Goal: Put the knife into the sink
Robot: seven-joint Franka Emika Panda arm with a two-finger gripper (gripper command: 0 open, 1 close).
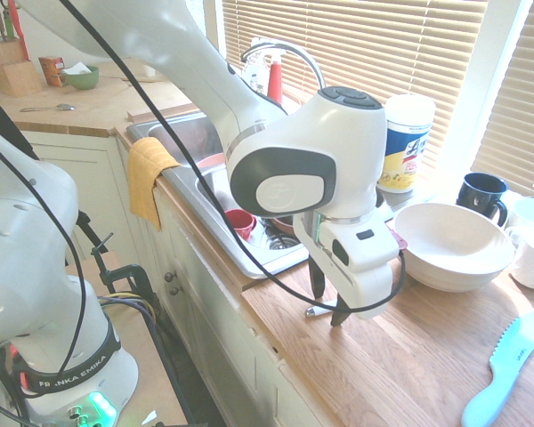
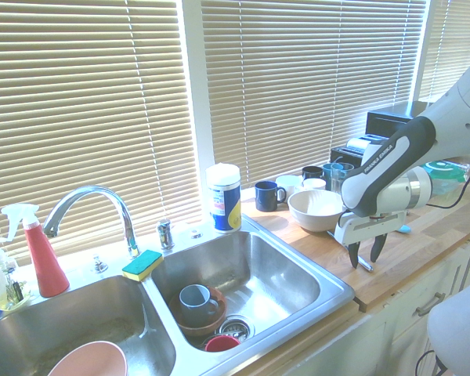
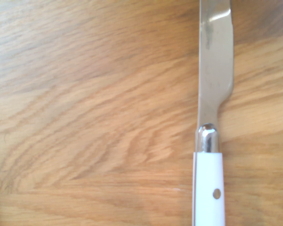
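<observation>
The knife's shiny blade lies bare on the wooden counter, so my gripper will next grab the knife by its white handle [image 2: 363, 262].
The knife [image 3: 209, 141], white-handled with a short shiny blade, lies flat on the wooden counter just right of the sink [image 2: 298, 270]. In the exterior views only a small silver end of the knife [image 1: 313, 310] [image 2: 365, 265] shows beneath the hand. My gripper [image 1: 329, 298] [image 2: 364, 252] points straight down over it, open, with one dark finger on each side of the knife and the tips close to the wood. The sink [image 1: 249, 262] is a steel double basin with a curved faucet [image 2: 94, 204].
A white bowl [image 1: 449, 245] [image 2: 315, 210] stands right behind the gripper, with mugs [image 1: 481, 196] beyond. A large teal knife [image 1: 507, 369] lies further along the counter. The near basin holds cups [image 2: 197, 301]. A wipes canister [image 2: 224, 196] and sponge [image 2: 142, 265] sit on the sink's back ledge.
</observation>
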